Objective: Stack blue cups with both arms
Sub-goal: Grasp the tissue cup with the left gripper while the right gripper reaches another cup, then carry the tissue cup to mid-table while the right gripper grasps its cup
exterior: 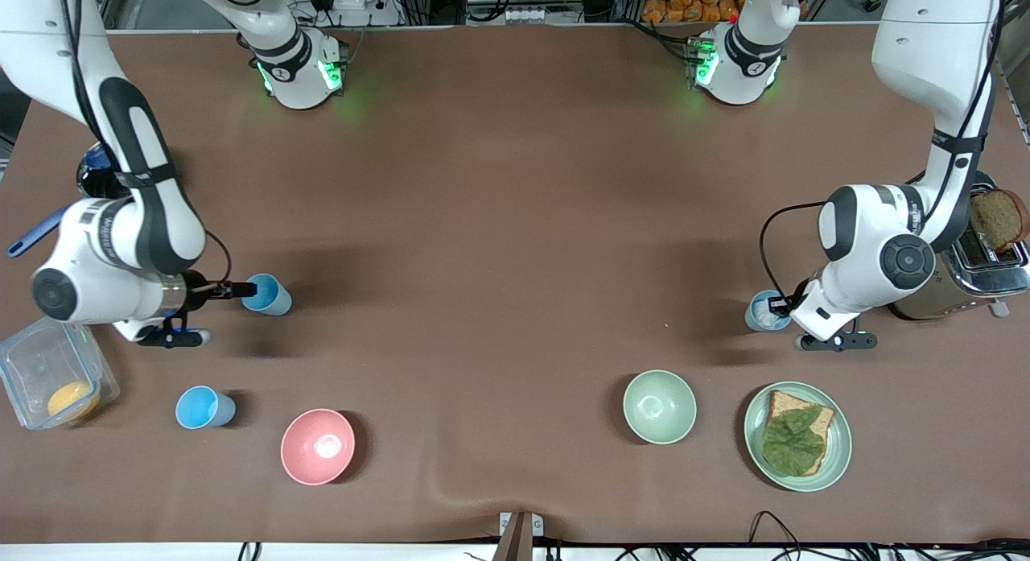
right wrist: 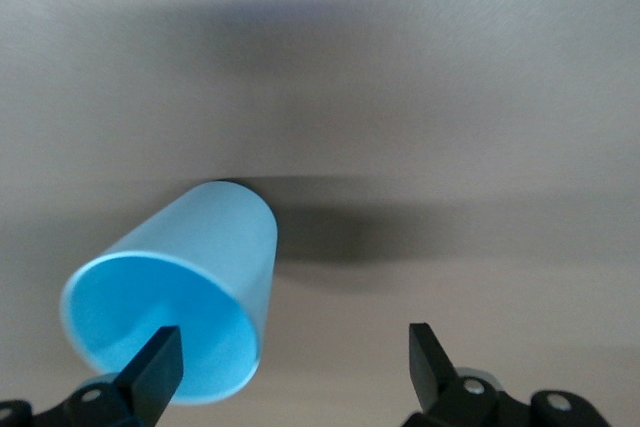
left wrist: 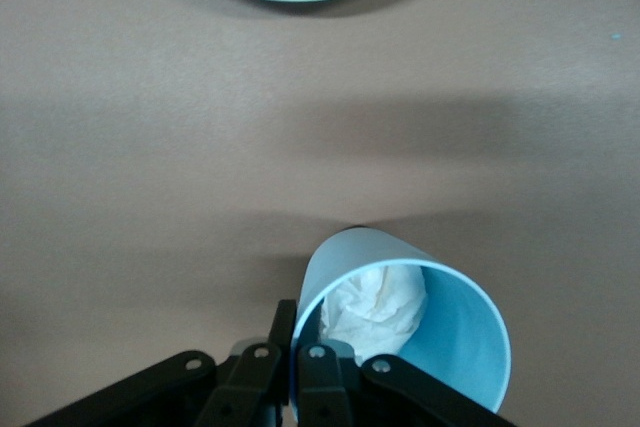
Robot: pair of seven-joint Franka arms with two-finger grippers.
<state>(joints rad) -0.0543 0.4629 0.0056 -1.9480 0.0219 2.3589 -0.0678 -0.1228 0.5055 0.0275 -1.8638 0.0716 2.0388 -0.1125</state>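
Note:
I will next grab this blue cup by its rim with my right gripper. Then it can be stacked into the cup with white paper inside.
A blue cup (exterior: pixel 267 294) stands at the right arm's end of the table. My right gripper (exterior: pixel 241 290) is open at it. In the right wrist view one finger (right wrist: pixel 155 365) is over this cup's (right wrist: pixel 185 277) mouth and the other is clear of it, with the gripper (right wrist: pixel 292 359) straddling the wall. A second blue cup (exterior: pixel 763 312), white paper inside, is at the left arm's end. My left gripper (exterior: pixel 777 307) is shut on its rim. In the left wrist view the gripper (left wrist: pixel 297 332) pinches that cup's (left wrist: pixel 455 332) wall. A third blue cup (exterior: pixel 205 406) stands free, nearer the front camera.
A pink bowl (exterior: pixel 318 446) and a pale-green bowl (exterior: pixel 659 406) sit near the front edge. A green plate (exterior: pixel 837 456) with bread and lettuce is beside the green bowl. A toaster (exterior: pixel 966 275) stands by the left arm. A clear box (exterior: pixel 32 360) and a blue-handled saucepan (exterior: pixel 32 235) are by the right arm.

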